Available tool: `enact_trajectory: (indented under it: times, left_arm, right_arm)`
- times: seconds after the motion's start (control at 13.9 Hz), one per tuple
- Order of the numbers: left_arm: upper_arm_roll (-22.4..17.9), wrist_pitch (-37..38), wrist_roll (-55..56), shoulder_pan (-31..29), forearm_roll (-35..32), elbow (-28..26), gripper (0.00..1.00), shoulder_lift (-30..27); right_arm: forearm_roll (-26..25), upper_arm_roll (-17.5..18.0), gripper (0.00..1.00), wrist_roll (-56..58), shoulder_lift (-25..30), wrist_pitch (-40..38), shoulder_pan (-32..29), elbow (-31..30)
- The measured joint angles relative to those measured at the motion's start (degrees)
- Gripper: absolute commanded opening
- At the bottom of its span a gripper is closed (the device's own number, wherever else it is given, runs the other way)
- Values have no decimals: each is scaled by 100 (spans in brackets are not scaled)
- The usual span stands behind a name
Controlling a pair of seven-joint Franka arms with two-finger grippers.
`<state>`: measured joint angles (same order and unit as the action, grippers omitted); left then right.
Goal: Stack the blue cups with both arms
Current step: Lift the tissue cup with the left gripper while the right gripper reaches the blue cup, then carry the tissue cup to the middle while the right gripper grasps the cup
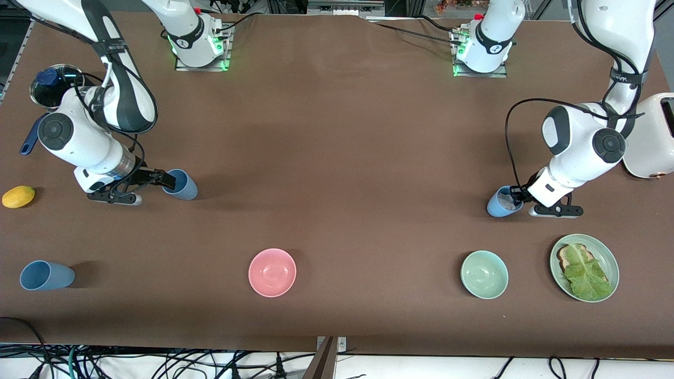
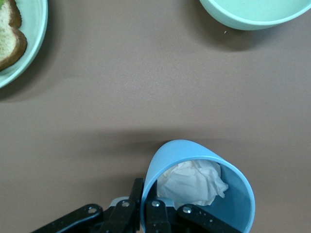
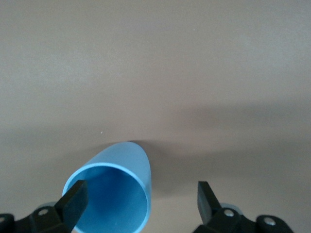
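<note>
My right gripper pinches the cup by the thin side at its rim (image 3: 147, 196) next, since one of my fingers is over the blue cup's opening (image 3: 115, 200) and the other is outside the cup.
Three blue cups show in the front view. My left gripper (image 1: 518, 198) is shut on the rim of one blue cup (image 1: 501, 203), which is upright and has crumpled white paper inside. In the left wrist view my left gripper (image 2: 147, 201) pinches that cup's (image 2: 228, 213) wall, with one finger inside and one outside. My right gripper (image 1: 164, 180) is open at the mouth of a second blue cup (image 1: 183, 185), which stands upright. In the right wrist view my right gripper (image 3: 140, 199) straddles this cup (image 3: 116, 191) near one finger. A third blue cup (image 1: 46, 275) stands upright near the front edge at the right arm's end.
A pink bowl (image 1: 272, 272), a pale green bowl (image 1: 484, 274) and a green plate (image 1: 611, 258) with toast and lettuce stand nearer the front camera. A lemon (image 1: 18, 196) and a navy pot (image 1: 52, 87) are at the right arm's end. A white toaster (image 1: 650, 137) is at the left arm's end.
</note>
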<state>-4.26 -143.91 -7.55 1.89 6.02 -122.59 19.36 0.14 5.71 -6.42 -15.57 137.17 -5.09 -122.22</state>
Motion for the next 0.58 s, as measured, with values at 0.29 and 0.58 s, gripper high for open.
enact_trajectory:
  times: [0.29, 0.58]
  left_arm:
    - [10, 0, 40, 88, 150, 10, 0, -39]
    - [55, 243, 682, 523, 399, 182, 0, -238]
  right_arm:
    - [0, -1, 100, 0, -106, 120, -1, 1]
    - [0, -2, 81, -3, -168, 163, -2, 1]
